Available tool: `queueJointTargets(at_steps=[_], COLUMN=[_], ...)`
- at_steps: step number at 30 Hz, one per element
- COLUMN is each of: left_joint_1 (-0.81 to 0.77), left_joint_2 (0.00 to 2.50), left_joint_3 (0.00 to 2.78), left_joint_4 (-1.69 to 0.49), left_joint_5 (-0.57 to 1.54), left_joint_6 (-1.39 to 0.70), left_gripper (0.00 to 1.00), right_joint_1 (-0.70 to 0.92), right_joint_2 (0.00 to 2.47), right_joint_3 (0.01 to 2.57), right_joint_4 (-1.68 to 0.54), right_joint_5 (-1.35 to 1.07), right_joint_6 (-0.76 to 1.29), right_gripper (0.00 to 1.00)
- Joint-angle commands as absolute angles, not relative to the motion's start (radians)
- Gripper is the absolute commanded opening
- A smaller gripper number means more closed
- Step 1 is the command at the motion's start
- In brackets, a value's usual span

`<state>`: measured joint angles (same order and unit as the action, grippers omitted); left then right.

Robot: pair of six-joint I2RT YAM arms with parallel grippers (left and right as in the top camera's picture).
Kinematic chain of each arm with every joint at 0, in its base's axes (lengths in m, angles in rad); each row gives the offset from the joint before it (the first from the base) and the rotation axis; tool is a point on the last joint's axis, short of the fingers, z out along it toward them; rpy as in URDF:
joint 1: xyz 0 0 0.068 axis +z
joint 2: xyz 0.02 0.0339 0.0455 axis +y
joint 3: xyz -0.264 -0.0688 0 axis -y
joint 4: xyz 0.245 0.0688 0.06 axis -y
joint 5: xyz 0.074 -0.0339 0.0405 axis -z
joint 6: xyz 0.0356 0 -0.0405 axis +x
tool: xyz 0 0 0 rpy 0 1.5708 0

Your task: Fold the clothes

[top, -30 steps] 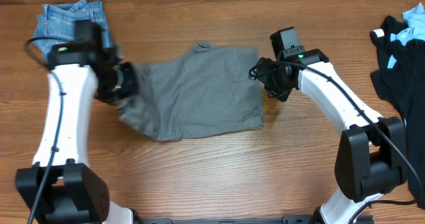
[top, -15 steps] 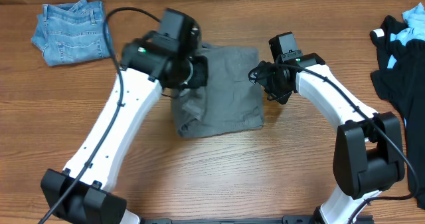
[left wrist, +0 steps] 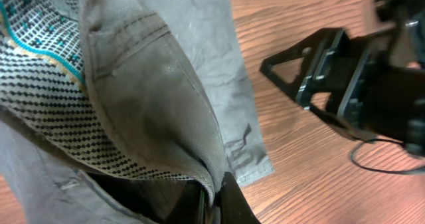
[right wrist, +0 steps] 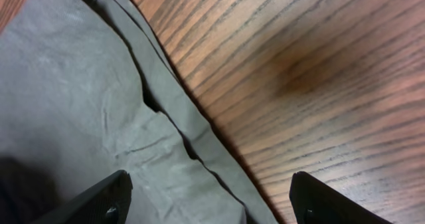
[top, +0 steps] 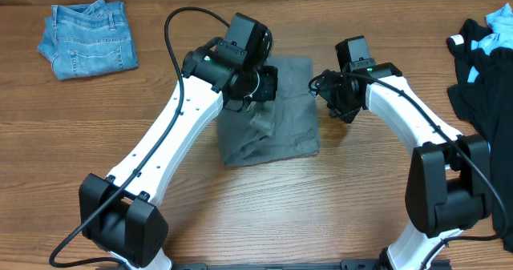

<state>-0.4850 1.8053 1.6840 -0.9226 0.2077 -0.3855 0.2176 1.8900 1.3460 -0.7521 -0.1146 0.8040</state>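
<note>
The left gripper needs to keep holding the waistband and move it about 7 cm to the right and about 6 cm down before letting go, because a piece of cloth lies uncovered at the trousers' edge and if I opened now, the trousers' waistband (left wrist: 159, 104) would drop short.
The grey trousers (top: 280, 126) lie in the middle of the table, their left part folded over to the right. My left gripper (top: 266, 86) is shut on the trousers' waistband (left wrist: 159, 104), whose patterned lining shows, and holds it above the right half. My right gripper (top: 330, 100) is open and empty over the trousers' right edge (right wrist: 199, 151), one finger over cloth and one over bare wood. The folded light-blue jeans (top: 84, 38) lie at the far left. The black garment with light-blue parts (top: 481, 70) lies at the right edge.
The wooden table (top: 264, 214) carries everything. The right arm's gripper (left wrist: 345, 84) shows close by in the left wrist view, just right of the trousers.
My left gripper has carried the trousers' left part from the far left over to the right, folding the cloth over. The right gripper has stayed by the right edge.
</note>
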Motion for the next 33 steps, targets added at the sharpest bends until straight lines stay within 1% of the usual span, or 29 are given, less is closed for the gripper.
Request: queueJointTargets(at_steps=[1,5,11,18,21,27,28,29,30,31,32,33], left_joint_1=[-0.502,-0.506,-0.517,-0.537,-0.556,-0.564,-0.564,-0.564,-0.564,-0.564,-0.563,-0.561], left_joint_2=[1.806,1.822,1.881,1.958,1.988,2.055,2.063,2.073,2.082,2.088,2.092,2.093], left_joint_3=[1.710,1.709,1.708,1.708,1.708,1.708,1.708,1.708,1.708,1.708,1.708,1.708], left_joint_4=[-0.888,-0.888,-0.877,-0.826,-0.813,-0.807,-0.807,-0.807,-0.807,-0.806,-0.806,-0.806], left_joint_5=[0.262,0.267,0.337,0.489,0.490,0.491,0.491,0.491,0.490,0.490,0.490,0.488], left_joint_6=[-0.314,-0.297,-0.241,-0.150,-0.133,-0.131,-0.131,-0.131,-0.130,-0.130,-0.130,-0.130], left_gripper=[0.04,0.05,0.07,0.08,0.13,0.16,0.20,0.32,0.58,0.66,0.72,0.84], right_joint_1=[0.213,0.180,0.137,0.135,0.135,0.135,0.135,0.133,0.129,0.122,0.114,0.104], right_joint_2=[1.934,1.934,1.934,1.941,1.943,1.943,1.943,1.943,1.943,1.943,1.941,1.937], right_joint_3=[1.342,1.342,1.342,1.342,1.342,1.342,1.342,1.342,1.342,1.342,1.342,1.343], right_joint_4=[-0.737,-0.732,-0.730,-0.719,-0.719,-0.727,-0.728,-0.730,-0.731,-0.735,-0.741,-0.751], right_joint_5=[-0.128,-0.174,-0.228,-0.230,-0.230,-0.229,-0.229,-0.229,-0.229,-0.230,-0.230,-0.230], right_joint_6=[0.793,0.793,0.751,0.730,0.733,0.733,0.732,0.733,0.733,0.733,0.733,0.733], right_gripper=[0.80,0.79,0.79,0.79,0.79,0.80,0.80,0.80,0.80,0.80,0.80,0.80])
